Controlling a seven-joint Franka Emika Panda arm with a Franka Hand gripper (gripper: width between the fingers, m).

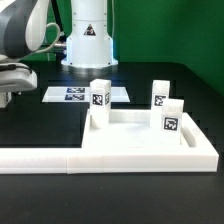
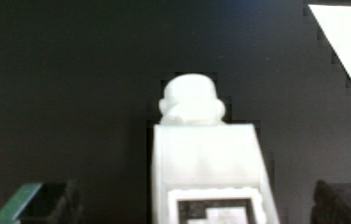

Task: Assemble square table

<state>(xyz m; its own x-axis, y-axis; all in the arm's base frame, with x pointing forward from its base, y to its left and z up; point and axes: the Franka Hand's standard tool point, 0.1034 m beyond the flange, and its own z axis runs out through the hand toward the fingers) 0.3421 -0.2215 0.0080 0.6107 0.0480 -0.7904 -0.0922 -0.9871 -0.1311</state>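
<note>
In the wrist view the gripper's fingers sit beside the white leg's tagged near end (image 2: 213, 200), so it is now time to close on the leg.
In the wrist view a white leg (image 2: 204, 155) lies on the black table, its rounded screw tip (image 2: 191, 95) pointing away from me and a black-and-white tag on its near end. My gripper (image 2: 186, 203) is open and straddles the leg, with a dark finger (image 2: 33, 204) on each side and a gap between each finger and the leg. In the exterior view the white tabletop (image 1: 130, 138) lies at the centre right. Three tagged legs stand upright on it (image 1: 100, 97), (image 1: 160, 95), (image 1: 172, 118). The gripper's body (image 1: 8, 82) shows at the exterior view's left edge.
A long white L-shaped barrier (image 1: 40, 158) runs along the front, and the tabletop sits in its corner. The marker board (image 1: 85, 94) lies flat behind, in front of the robot's base (image 1: 88, 40). A white edge (image 2: 350, 50) crosses one corner of the wrist view.
</note>
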